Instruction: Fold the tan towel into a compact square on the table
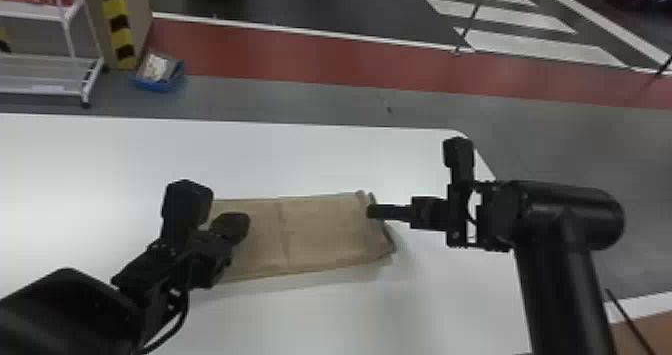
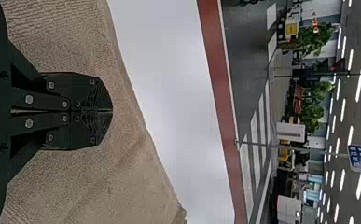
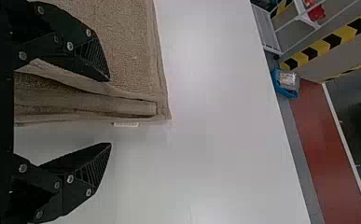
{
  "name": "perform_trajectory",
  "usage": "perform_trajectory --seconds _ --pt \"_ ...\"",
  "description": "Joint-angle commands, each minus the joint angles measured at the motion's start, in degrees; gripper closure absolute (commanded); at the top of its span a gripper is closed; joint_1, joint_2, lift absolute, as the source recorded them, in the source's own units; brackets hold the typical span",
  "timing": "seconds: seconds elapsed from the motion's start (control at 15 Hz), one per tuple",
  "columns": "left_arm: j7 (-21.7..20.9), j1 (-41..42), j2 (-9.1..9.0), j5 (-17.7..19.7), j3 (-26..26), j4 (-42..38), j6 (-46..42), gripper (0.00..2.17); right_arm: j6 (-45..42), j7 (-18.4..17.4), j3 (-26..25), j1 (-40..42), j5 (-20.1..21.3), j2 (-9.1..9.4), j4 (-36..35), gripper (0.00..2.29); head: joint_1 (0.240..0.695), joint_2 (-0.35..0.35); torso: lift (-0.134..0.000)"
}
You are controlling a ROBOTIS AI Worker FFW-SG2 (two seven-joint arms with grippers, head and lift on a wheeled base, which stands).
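The right gripper pinches the towel by its layered end edge (image 1: 386,241) next, as the folds stand up there while the rest of the folded strip (image 1: 295,237) lies flat.
The tan towel (image 1: 320,234) lies on the white table as a flat folded strip, its right end showing stacked layers. My left gripper (image 1: 240,221) is over the strip's left end; in the left wrist view the left gripper (image 2: 112,111) has its fingers together above the towel (image 2: 136,186), and whether cloth is pinched beneath is hidden. At the right end is my right gripper (image 1: 370,211). In the right wrist view the right gripper (image 3: 110,112) stands open, one finger over the towel (image 3: 131,46) and the other beyond its layered edge, above the table.
The white table (image 1: 300,159) extends behind and in front of the towel, with its right edge under the right arm. Beyond it on the floor are a white rack (image 1: 65,74) and a blue bin (image 1: 159,81).
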Motion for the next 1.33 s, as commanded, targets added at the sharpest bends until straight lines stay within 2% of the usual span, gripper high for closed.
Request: perform_trajectory --seconds 0.0,0.27,0.33,0.67,0.87,1.13,1.27 --pt "0.0 -0.3 -0.17 0.0 -0.2 0.4 0.0 1.95 -0.1 0.5 0.7 -1.0 0.2 0.08 1.7 0.47 0.695 -0.268 -0.123" --pt "-0.1 -0.9 -0.35 -0.1 -0.6 0.9 0.0 1.95 -0.6 1.9 1.8 -2.1 0.2 0.34 3.4 0.6 0.695 -0.258 -0.123" --pt "-0.1 -0.9 -0.35 -0.1 -0.6 0.8 0.4 1.95 -0.6 2.2 1.9 -2.1 0.3 0.25 3.4 0.8 0.695 -0.256 -0.123" --pt "-0.3 -0.9 -0.35 0.0 -0.7 0.8 1.4 1.95 0.3 3.4 1.3 -2.2 -0.2 0.34 3.4 1.12 0.695 -0.249 -0.123" --pt "-0.6 -0.9 -0.61 -0.2 -0.7 0.8 1.8 1.95 1.9 3.7 0.9 -1.2 -2.0 0.43 0.6 1.12 0.695 -0.248 -0.123" --pt "-1.3 -1.7 -0.96 -0.4 -1.0 1.3 3.4 1.95 5.2 4.2 -0.7 -0.5 -7.2 0.51 -4.6 1.12 0.695 -0.241 -0.123" --pt "-2.3 -2.1 -1.75 -0.5 -1.0 2.2 3.7 1.95 6.8 4.0 -0.7 -0.5 -10.6 0.87 -6.9 1.12 0.695 -0.233 -0.123"
